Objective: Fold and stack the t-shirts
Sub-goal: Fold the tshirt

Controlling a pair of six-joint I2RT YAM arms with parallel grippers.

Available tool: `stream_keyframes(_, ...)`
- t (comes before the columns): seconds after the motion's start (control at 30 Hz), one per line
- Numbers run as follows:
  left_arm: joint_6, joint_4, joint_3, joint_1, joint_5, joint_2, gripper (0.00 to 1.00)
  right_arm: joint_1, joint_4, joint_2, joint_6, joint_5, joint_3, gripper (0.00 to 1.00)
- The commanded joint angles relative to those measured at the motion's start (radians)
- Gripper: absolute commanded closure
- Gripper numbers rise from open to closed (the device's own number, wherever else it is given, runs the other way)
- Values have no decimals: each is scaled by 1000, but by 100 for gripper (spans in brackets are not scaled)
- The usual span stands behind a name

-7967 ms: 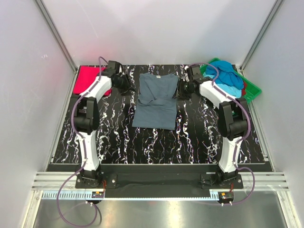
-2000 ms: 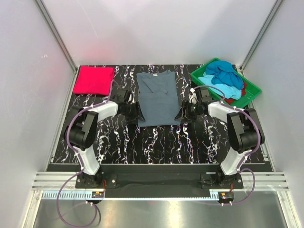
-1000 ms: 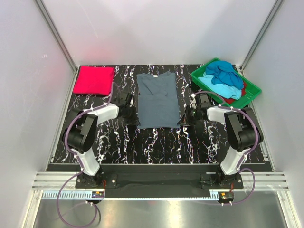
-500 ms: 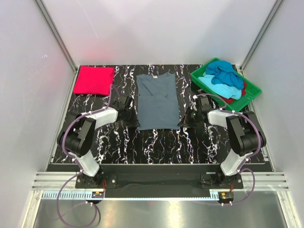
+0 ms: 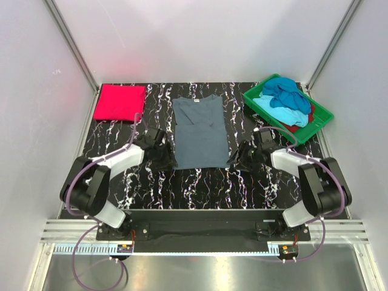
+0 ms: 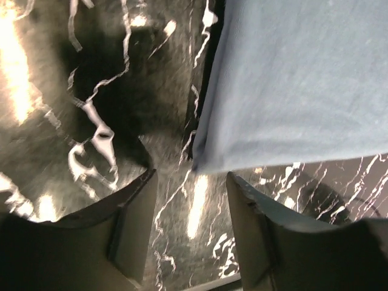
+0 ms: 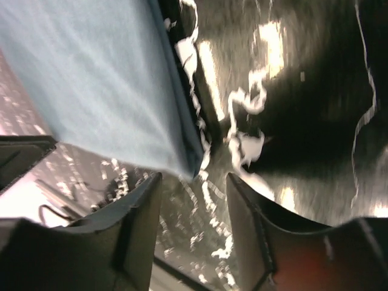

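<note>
The left gripper grips the slate grey-blue t-shirt (image 5: 200, 134) by its near hem corner next. The hem then folds over toward the collar.
A slate grey-blue t-shirt (image 5: 200, 134) lies flat in the middle of the table, sides folded in, collar at the far end. My left gripper (image 5: 165, 162) sits low at its near left corner, open and empty; the corner of the t-shirt (image 6: 291, 85) lies just beyond the fingertips. My right gripper (image 5: 239, 160) is at the near right corner, open, with the t-shirt's corner (image 7: 121, 97) just clear of its fingers. A folded red-pink t-shirt (image 5: 120, 102) lies at the far left. Dark blue, turquoise and red t-shirts (image 5: 285, 100) are heaped in the tray.
The green plastic tray (image 5: 321, 118) stands at the far right corner. The black marbled table (image 5: 200, 188) has white walls close around it on three sides.
Both grippers slid toward the near edge along the shirt's sides, drawing the shirt a little nearer, then opened and let go of its near corners.
</note>
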Motion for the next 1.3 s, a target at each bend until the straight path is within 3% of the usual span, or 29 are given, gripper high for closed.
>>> stream_keyframes(0.0,-7,-22,-5,-2,-43,-65,43,8,24,-96,121,40,-29,44)
stream_keyframes(0.17,-61,21,-31,-1,-22,-22,41,15,163,-125,247,26,-117,36)
stream_keyframes(0.33,-95,66,-43,-1,20,35,50,46,269,-68,318,27,-151,36)
stream_keyframes(0.6,-90,87,-65,-2,-2,64,57,91,369,8,388,90,-198,40)
stream_keyframes(0.97,-86,90,-37,-1,-14,79,73,94,337,-59,395,194,-226,49)
stream_keyframes(1.0,-87,90,-37,-2,-17,79,73,95,338,-53,395,191,-221,51)
stream_keyframes(1.1,-92,92,-40,-2,-20,90,76,94,357,-38,395,191,-232,69)
stream_keyframes(1.27,-90,109,-36,-1,-17,105,92,94,389,-24,376,190,-233,97)
